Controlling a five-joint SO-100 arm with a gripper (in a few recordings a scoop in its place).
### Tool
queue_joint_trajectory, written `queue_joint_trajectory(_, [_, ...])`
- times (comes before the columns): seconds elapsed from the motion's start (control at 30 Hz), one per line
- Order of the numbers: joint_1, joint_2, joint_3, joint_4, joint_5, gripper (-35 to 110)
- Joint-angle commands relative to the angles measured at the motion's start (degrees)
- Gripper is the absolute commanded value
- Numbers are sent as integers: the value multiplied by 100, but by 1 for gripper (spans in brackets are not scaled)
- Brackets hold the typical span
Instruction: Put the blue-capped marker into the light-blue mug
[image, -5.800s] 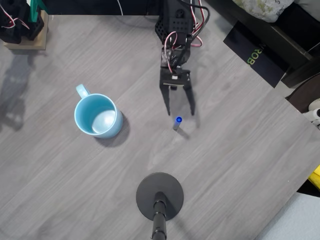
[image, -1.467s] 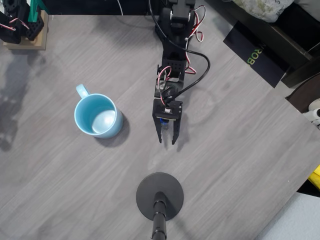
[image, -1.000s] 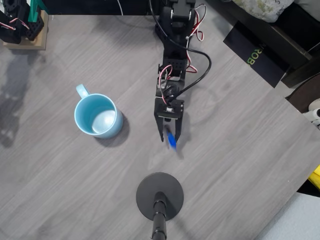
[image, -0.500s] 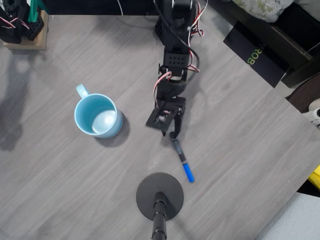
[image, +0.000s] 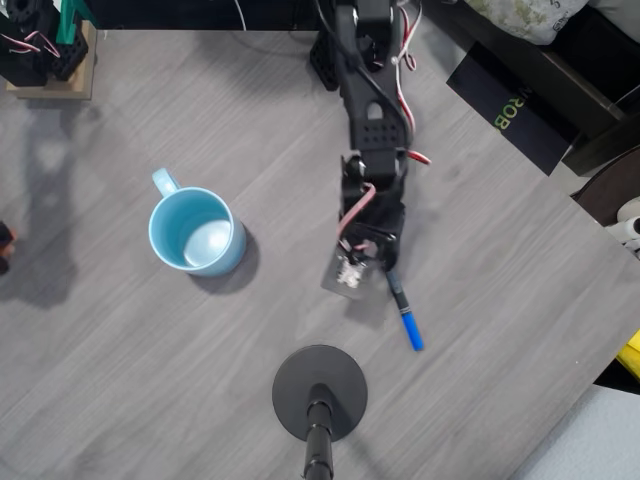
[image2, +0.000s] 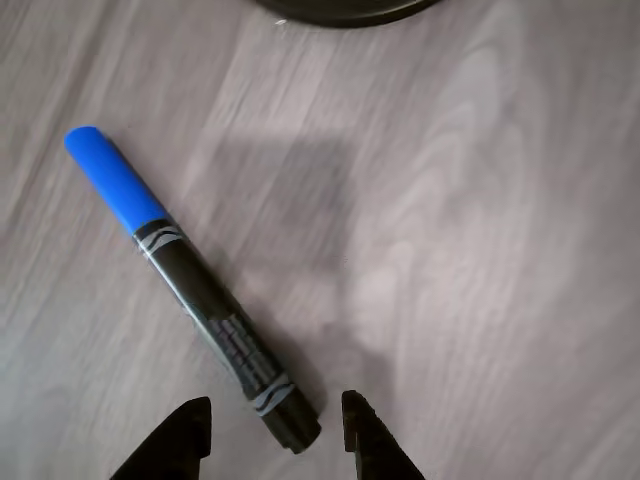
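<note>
The gripper will drop the marker into the light-blue mug, so it next needs to grab the marker by its black body near the end away from the blue cap (image: 401, 300).
The blue-capped marker (image: 405, 316) lies flat on the grey table, right of centre in the overhead view, its blue cap toward the near edge. In the wrist view the marker (image2: 195, 285) runs diagonally, cap at the upper left, black butt end between my fingertips. My gripper (image: 384, 276) hangs over that butt end; the gripper (image2: 275, 420) is open, its fingers wider apart than the barrel. The light-blue mug (image: 236, 250) stands upright and empty far to the left, handle at its upper left.
A black round stand base (image: 320, 392) with a pole sits near the front edge, just left of the marker's cap; its rim (image2: 340, 8) shows at the top of the wrist view. A wooden block with parts (image: 50, 70) is at the back left corner.
The marker, first standing upright, has tipped over and now lies flat. The arm swung right and the marker slid right with it; the fingers have come closer together.
</note>
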Motion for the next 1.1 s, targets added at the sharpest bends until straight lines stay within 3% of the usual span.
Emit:
queue_joint_trajectory(0.0, [-237,-281,-694,369,-70,21])
queue_joint_trajectory(0.27, [-624,-1213,-1327,879,-158,21])
queue_joint_trajectory(0.7, [-967,-1907,-1468,861,-123,21])
queue_joint_trajectory(0.87, [-1002,-2039,-1468,826,-79,0])
queue_joint_trajectory(1.07, [-993,-1942,-1468,826,-26,0])
